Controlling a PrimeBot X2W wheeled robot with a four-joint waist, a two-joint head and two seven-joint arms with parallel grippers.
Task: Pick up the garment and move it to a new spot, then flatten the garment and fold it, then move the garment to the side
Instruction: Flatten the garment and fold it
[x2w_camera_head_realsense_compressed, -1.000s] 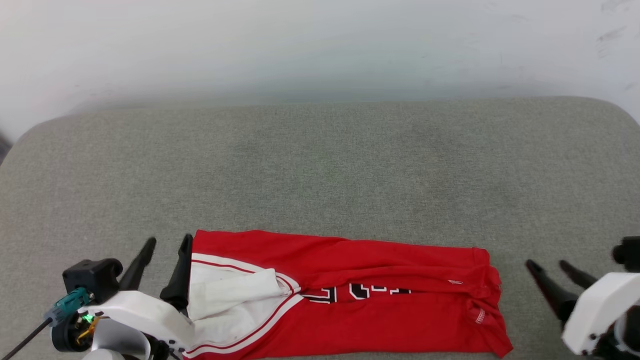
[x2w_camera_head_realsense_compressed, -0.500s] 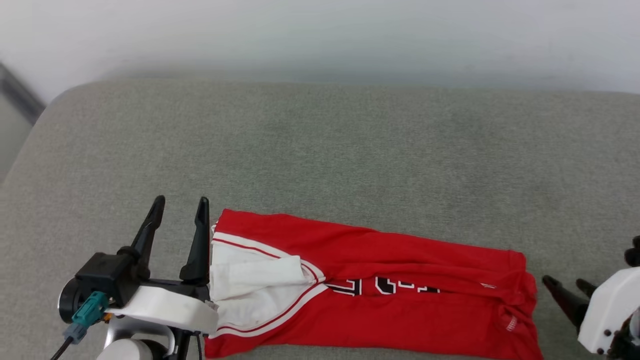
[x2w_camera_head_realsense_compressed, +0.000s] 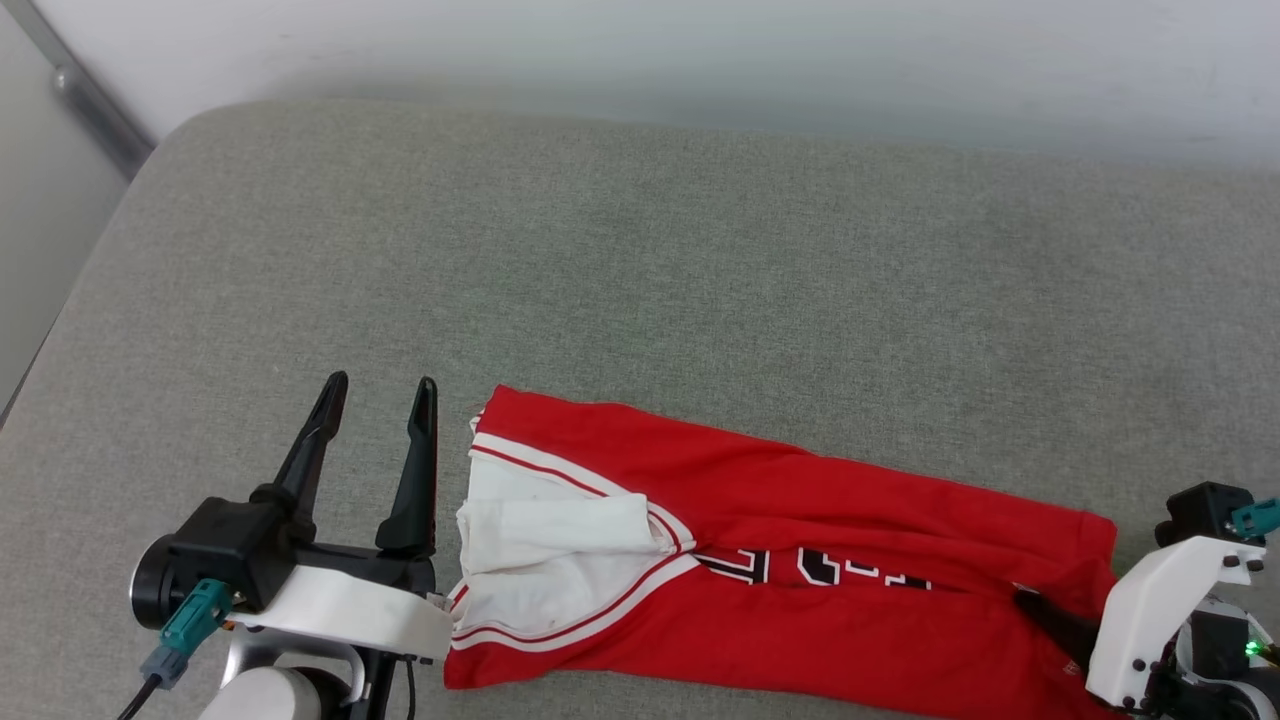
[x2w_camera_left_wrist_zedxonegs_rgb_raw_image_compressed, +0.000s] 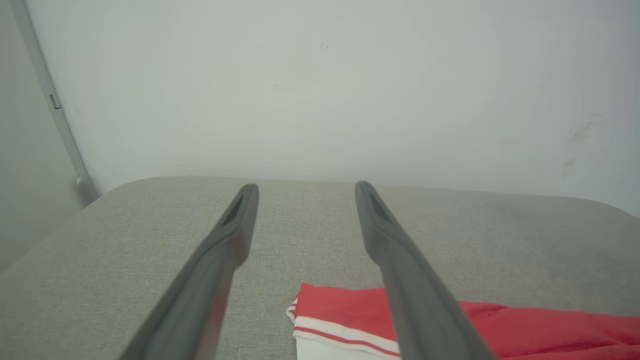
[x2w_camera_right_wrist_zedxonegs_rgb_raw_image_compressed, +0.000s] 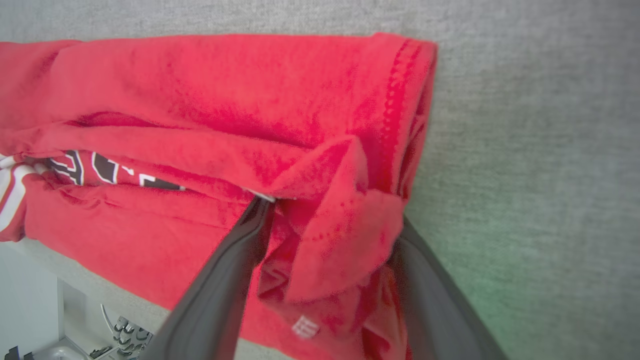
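Next, my right gripper takes hold of the long red strip (x2w_camera_head_realsense_compressed: 780, 504) by its bunched hem end (x2w_camera_head_realsense_compressed: 1062, 576) to fold the strip into a smaller bundle.
The garment (x2w_camera_head_realsense_compressed: 800, 500) is a red jersey T-shirt folded into a long strip along the near edge of the grey padded surface (x2w_camera_head_realsense_compressed: 640, 250). Its white sleeves lie at the left end and black lettering shows in the middle. My left gripper (x2w_camera_head_realsense_compressed: 383, 382) stands open just left of the sleeve end, apart from the cloth. The left wrist view shows that gripper (x2w_camera_left_wrist_zedxonegs_rgb_raw_image_compressed: 306, 187) empty, with the garment's corner (x2w_camera_left_wrist_zedxonegs_rgb_raw_image_compressed: 330, 310) below the right finger. My right gripper (x2w_camera_head_realsense_compressed: 1040, 610) is at the garment's right end. In the right wrist view its fingers (x2w_camera_right_wrist_zedxonegs_rgb_raw_image_compressed: 332, 215) stand wide apart, straddling a bunched fold of the red hem (x2w_camera_right_wrist_zedxonegs_rgb_raw_image_compressed: 340, 250).
A pale wall (x2w_camera_head_realsense_compressed: 700, 50) runs behind the padded surface. The surface's rounded left edge (x2w_camera_head_realsense_compressed: 100, 270) drops off beside a grey rail (x2w_camera_head_realsense_compressed: 90, 110). The garment lies close to the near edge (x2w_camera_right_wrist_zedxonegs_rgb_raw_image_compressed: 75, 280). Bare grey fabric stretches behind the garment.
The head camera has turned left. My right gripper, earlier apart from the garment on its right, now has its fingers on the hem end. The left gripper stays beside the sleeve end.
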